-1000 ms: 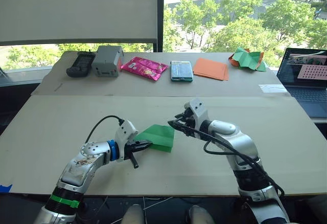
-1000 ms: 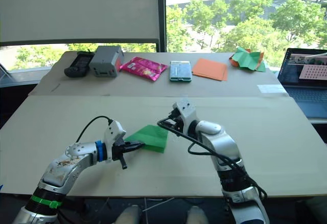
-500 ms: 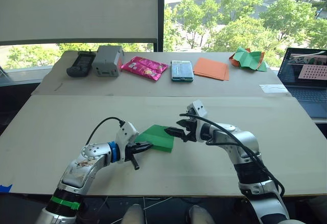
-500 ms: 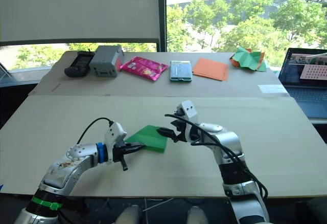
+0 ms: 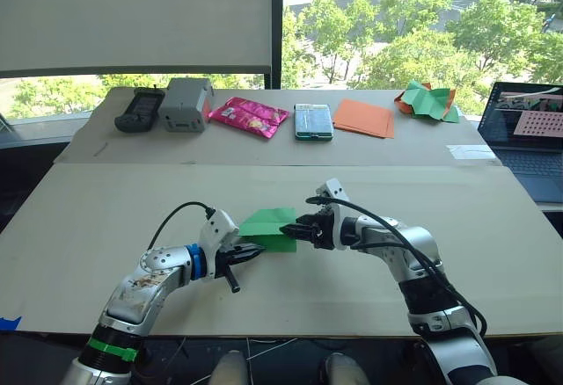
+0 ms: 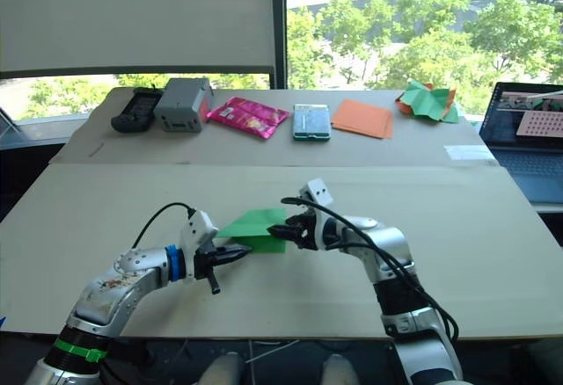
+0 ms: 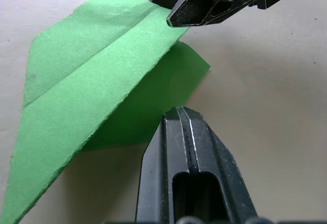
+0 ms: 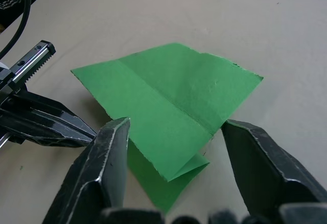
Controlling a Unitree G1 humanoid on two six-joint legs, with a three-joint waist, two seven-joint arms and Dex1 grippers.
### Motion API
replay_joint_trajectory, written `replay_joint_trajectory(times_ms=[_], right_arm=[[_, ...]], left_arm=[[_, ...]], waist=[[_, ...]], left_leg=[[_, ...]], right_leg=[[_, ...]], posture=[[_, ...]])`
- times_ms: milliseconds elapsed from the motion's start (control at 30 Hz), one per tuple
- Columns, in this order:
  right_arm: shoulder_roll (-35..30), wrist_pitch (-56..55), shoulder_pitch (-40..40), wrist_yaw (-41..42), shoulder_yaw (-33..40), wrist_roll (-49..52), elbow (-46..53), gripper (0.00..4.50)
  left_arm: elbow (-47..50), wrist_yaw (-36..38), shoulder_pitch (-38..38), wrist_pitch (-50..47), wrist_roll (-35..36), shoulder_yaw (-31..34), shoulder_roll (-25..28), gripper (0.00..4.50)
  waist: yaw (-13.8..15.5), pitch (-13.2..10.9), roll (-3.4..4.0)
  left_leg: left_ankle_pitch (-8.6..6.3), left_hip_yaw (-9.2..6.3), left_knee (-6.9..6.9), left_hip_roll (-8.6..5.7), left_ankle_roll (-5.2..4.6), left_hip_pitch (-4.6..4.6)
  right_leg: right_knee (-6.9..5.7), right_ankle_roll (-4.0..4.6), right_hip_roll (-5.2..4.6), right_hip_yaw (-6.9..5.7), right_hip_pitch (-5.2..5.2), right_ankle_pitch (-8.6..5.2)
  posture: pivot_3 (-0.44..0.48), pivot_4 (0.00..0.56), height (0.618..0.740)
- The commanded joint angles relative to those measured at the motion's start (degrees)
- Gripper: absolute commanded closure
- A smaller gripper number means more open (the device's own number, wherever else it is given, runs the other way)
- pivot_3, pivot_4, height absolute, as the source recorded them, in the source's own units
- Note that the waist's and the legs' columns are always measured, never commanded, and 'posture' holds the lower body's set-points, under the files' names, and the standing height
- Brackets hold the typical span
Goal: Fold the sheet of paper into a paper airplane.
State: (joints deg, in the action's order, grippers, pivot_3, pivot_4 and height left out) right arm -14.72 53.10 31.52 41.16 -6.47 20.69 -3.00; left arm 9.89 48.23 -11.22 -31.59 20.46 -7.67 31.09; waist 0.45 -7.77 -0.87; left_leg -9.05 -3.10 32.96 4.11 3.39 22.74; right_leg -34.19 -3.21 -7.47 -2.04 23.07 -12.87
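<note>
My right gripper takes hold of the green sheet by the edge where its flaps overlap [image 8: 179, 172] next, to fold the sheet into a paper [image 8: 168, 91] airplane.
The sheet of paper [image 5: 268, 222] is bright green and folded into a pointed wedge, and it lies mid-table between both arms. Its upper flap [image 7: 87, 75] tilts up above a lower flap [image 7: 153, 106]. My left gripper [image 5: 251, 250] is at the wedge's near left side, its fingers [image 7: 177, 112] pressed together at the edge of the lower flap. My right gripper [image 5: 297, 227] comes in from the right and is open. Its fingers [image 8: 115, 147] straddle the folded end of the paper [image 8: 168, 91], and one fingertip touches the upper flap's corner.
Along the back table stand a black device [image 5: 138, 110], a grey box [image 5: 184, 104], a pink packet [image 5: 247, 117], a teal case [image 5: 312, 121], flat orange sheets [image 5: 363, 118] and a crumpled green-and-orange bundle [image 5: 427, 102]. A laptop [image 5: 528, 134] sits at the far right.
My right gripper has dropped and moved left from above the paper to its right end, with its fingers now around the fold. The paper's upper flap has lifted. The left gripper has stayed put.
</note>
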Motion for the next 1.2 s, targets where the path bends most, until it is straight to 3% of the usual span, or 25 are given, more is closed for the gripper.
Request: replay_joint_trajectory(times_ms=[33,133,200,400,600,800,1200], right_arm=[[0.6,-1.2,0.3,0.1,0.6,1.6,1.3,3.09],[0.5,-1.2,0.2,-0.1,0.6,1.6,1.3,4.18],[0.4,-1.3,0.1,-0.1,0.5,1.6,1.2,4.47],[0.2,-1.5,-0.2,-0.7,-0.3,0.8,1.0,4.47],[0.6,-2.6,-1.1,-2.2,-1.7,-0.4,0.9,4.47],[1.3,-0.6,-3.0,-5.4,-0.8,0.3,2.4,4.47],[2.0,2.8,-6.3,-10.2,1.1,2.6,8.5,4.47]], left_arm=[[2.2,0.1,-0.1,-0.1,0.4,0.5,0.3,4.50],[2.5,0.3,-0.1,-0.2,0.6,0.9,0.7,4.50],[2.9,0.4,-0.2,-0.3,0.7,1.1,1.1,4.50],[7.0,1.3,-0.5,-3.1,4.3,3.6,2.6,4.50],[7.5,0.9,-3.0,-7.5,13.4,9.7,0.6,4.50],[0.4,1.3,-3.4,-1.5,5.7,4.9,1.0,4.50],[-8.2,2.8,-4.3,5.4,-1.9,-0.3,0.7,4.50]], waist=[[0.0,0.0,0.00],[0.0,0.0,0.00],[0.0,0.0,0.00],[0.0,0.0,0.01],[0.0,0.0,0.01],[0.0,0.0,0.04],[0.1,0.0,0.05]], left_leg=[[0.00,0.00,0.00,0.00,0.00,0.00],[0.00,0.00,0.00,0.00,0.00,0.00],[-0.01,0.00,0.00,0.00,0.01,-0.01],[-0.02,0.00,0.00,0.00,0.04,0.01],[-0.01,-0.01,0.00,0.00,0.02,0.01],[0.01,-0.01,0.04,0.00,-0.01,-0.02],[0.01,-0.01,0.03,0.00,-0.01,0.07]], right_leg=[[0.00,0.00,0.00,0.00,0.00,0.00],[0.00,0.00,0.00,0.00,0.00,0.00],[0.00,0.00,0.00,0.00,0.03,0.00],[0.00,0.00,0.00,0.00,0.04,0.00],[0.00,0.00,0.00,0.00,0.03,0.00],[0.01,0.00,0.00,-0.01,-0.02,0.00],[0.01,0.00,0.01,0.00,0.05,0.02]], posture=[[0.000,0.150,0.706],[0.000,0.150,0.706],[0.000,0.150,0.706],[0.000,0.150,0.706],[0.000,0.150,0.706],[0.000,0.150,0.706],[0.000,0.150,0.706]])
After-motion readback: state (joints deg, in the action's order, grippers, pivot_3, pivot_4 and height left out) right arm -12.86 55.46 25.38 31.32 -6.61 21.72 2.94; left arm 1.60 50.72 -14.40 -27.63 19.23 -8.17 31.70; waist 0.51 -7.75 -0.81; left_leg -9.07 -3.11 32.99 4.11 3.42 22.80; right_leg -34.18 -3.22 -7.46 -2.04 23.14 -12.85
